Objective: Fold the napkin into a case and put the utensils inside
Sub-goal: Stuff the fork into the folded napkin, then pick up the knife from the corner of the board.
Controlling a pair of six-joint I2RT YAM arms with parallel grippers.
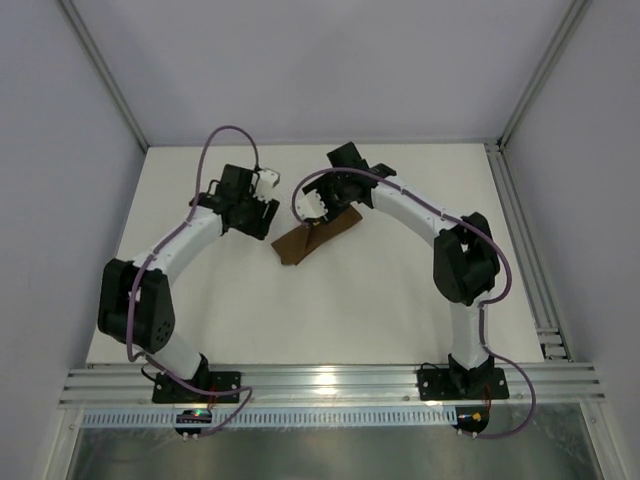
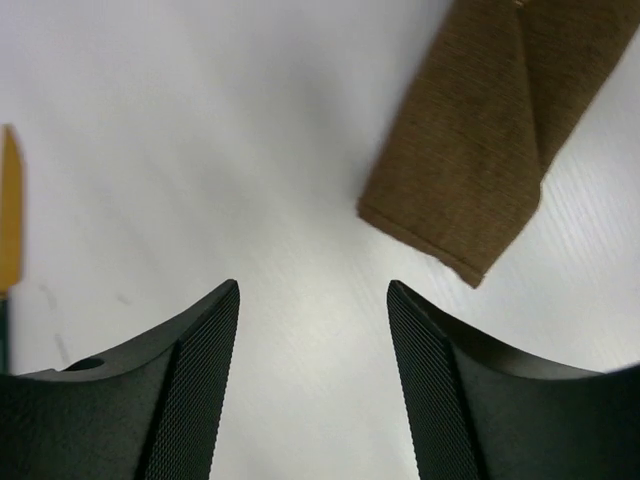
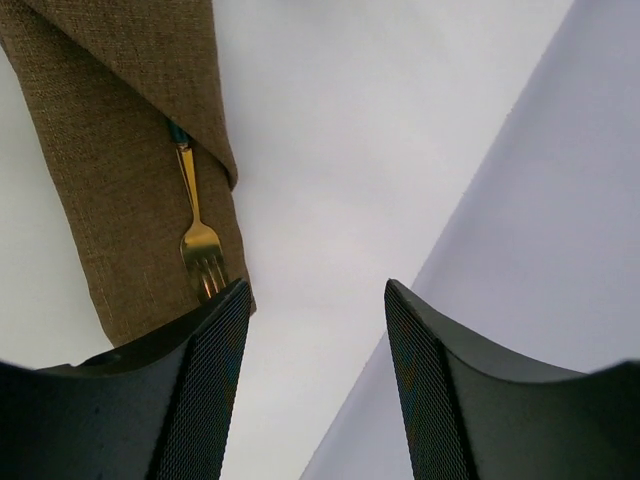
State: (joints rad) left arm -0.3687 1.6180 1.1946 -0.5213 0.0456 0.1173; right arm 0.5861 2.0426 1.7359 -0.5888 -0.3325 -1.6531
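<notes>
My left gripper will next grab the gold utensil where its dark handle meets the gold (image 2: 4, 293), so the handle's end stays free to go inside the case.
The brown napkin lies folded as a narrow case (image 1: 315, 238) in the middle of the white table (image 1: 330, 310). In the right wrist view a gold fork (image 3: 200, 245) rests on the case (image 3: 120, 170), its handle tucked under the diagonal fold. My right gripper (image 3: 318, 290) hovers open beside the fork's tines, holding nothing; in the top view the right gripper (image 1: 322, 208) is over the case's far end. My left gripper (image 2: 313, 295) is open above bare table, just short of the case's end (image 2: 480, 150). A gold utensil tip (image 2: 10, 210) shows at that view's left edge.
Grey enclosure walls (image 1: 320, 70) close in the table at the back and sides; the wall (image 3: 560, 250) is near my right gripper. An aluminium rail (image 1: 330, 382) runs along the front edge by the arm bases, and another rail (image 1: 525, 250) lines the right side.
</notes>
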